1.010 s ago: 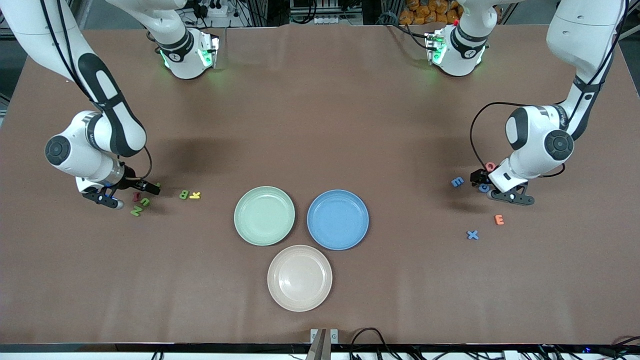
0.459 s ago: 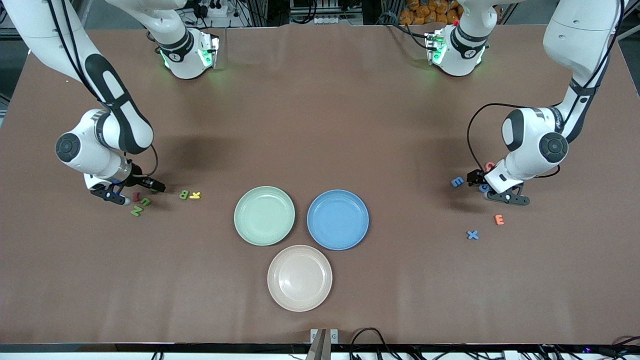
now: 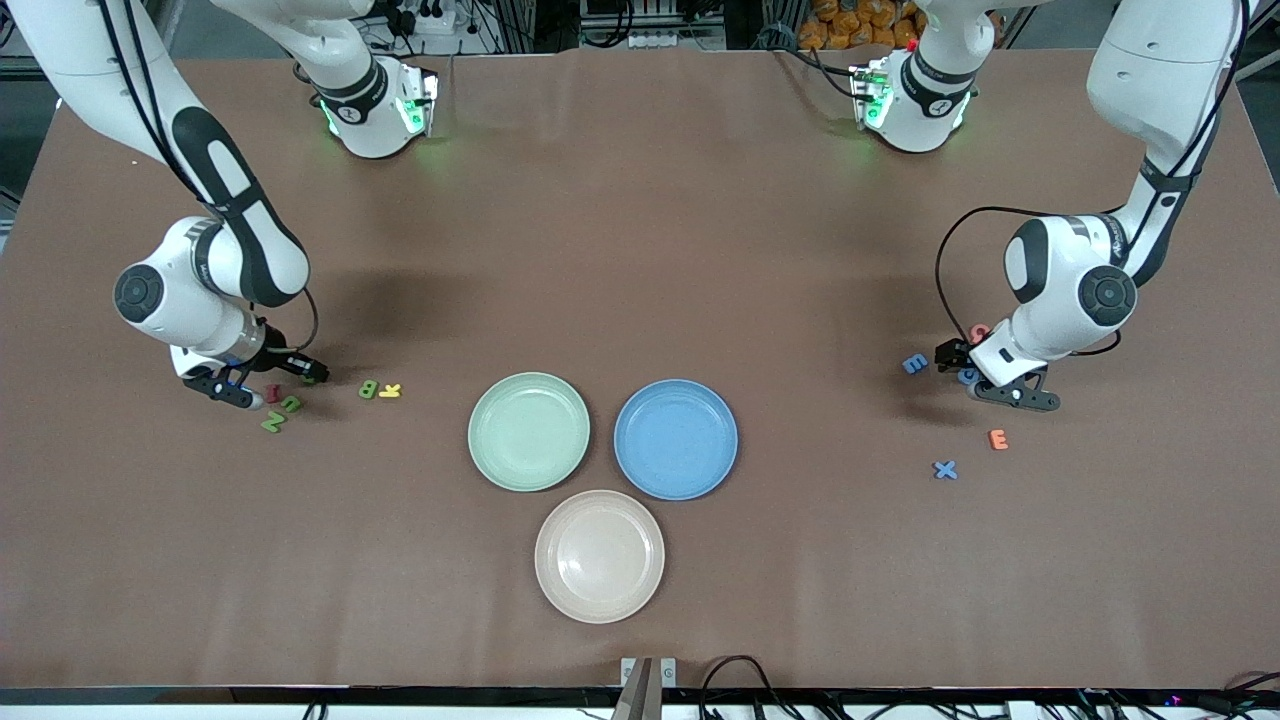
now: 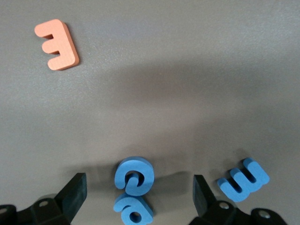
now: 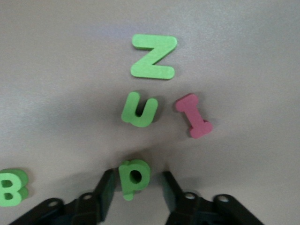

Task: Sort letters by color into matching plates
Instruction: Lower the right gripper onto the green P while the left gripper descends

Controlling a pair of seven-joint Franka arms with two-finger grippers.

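My left gripper's fingers stand beside the upper blue letter (image 4: 134,164) on the tabletop, so it is now time to close on that letter.
A pale green plate (image 3: 529,432) and a blue plate (image 3: 676,439) sit side by side mid-table, both empty. My right gripper (image 3: 298,372) (image 5: 136,180) is low at the table, its fingers narrowed around a green P (image 5: 134,176) (image 3: 312,378), with a gap on one side. Green U (image 5: 139,110), N (image 5: 153,57) and B (image 5: 11,187) lie close by. At the left arm's end, my left gripper (image 3: 962,365) (image 4: 138,192) stands open and low, straddling two rounded blue letters (image 4: 134,176). A blue M (image 4: 243,180) (image 3: 915,364) lies just outside one finger, and a blue X (image 3: 945,469) nearer the camera.
A beige plate (image 3: 599,556) sits nearer the camera than the other two. A red I (image 5: 193,122) and a yellow letter (image 3: 390,390) lie among the green ones. An orange E (image 3: 998,439) (image 4: 57,44) lies near the blue letters.
The right gripper shifted over the green P and its fingers have drawn in around it. The left gripper eased a little toward the rounded blue letters and stayed open.
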